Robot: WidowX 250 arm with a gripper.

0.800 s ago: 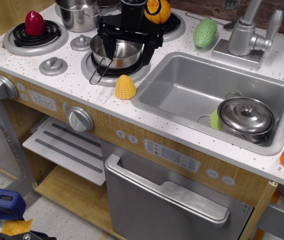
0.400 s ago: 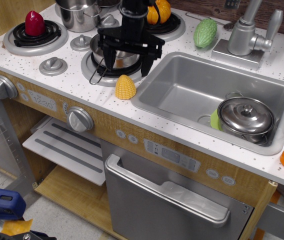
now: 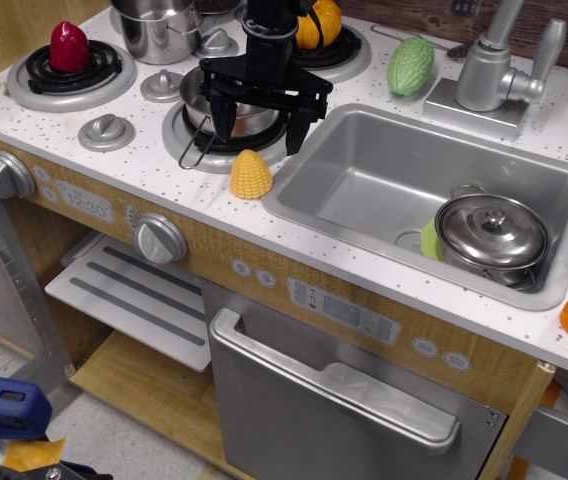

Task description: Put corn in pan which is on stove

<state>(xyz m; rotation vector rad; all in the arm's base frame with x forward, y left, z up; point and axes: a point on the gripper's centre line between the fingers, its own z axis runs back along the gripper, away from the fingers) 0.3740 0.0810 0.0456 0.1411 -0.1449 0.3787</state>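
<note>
My gripper grabs the corn (image 3: pixel 251 175) by its bumpy sides next. Then the yellow corn goes into the pan on the stove (image 3: pixel 250 119).
The yellow corn (image 3: pixel 251 175) stands on the white speckled stove top (image 3: pixel 144 160), just in front of the front right burner. The small steel pan (image 3: pixel 226 112) sits on that burner, its wire loop handle (image 3: pixel 196 150) pointing toward the front. My black gripper (image 3: pixel 260 130) hangs open and empty over the pan's front right rim, just behind and above the corn, fingertips pointing down. It partly hides the pan.
A taller steel pot (image 3: pixel 154 28) stands at the back, with a red toy (image 3: pixel 68 45) on the left burner and an orange pumpkin-like toy (image 3: pixel 320 22) behind my arm. A green bumpy vegetable (image 3: pixel 410 64) lies by the faucet (image 3: pixel 492 68). The sink (image 3: pixel 384 180) holds a lidded pot (image 3: pixel 492 236).
My open gripper has moved slightly lower, straight down. The corn and pan have not moved.
</note>
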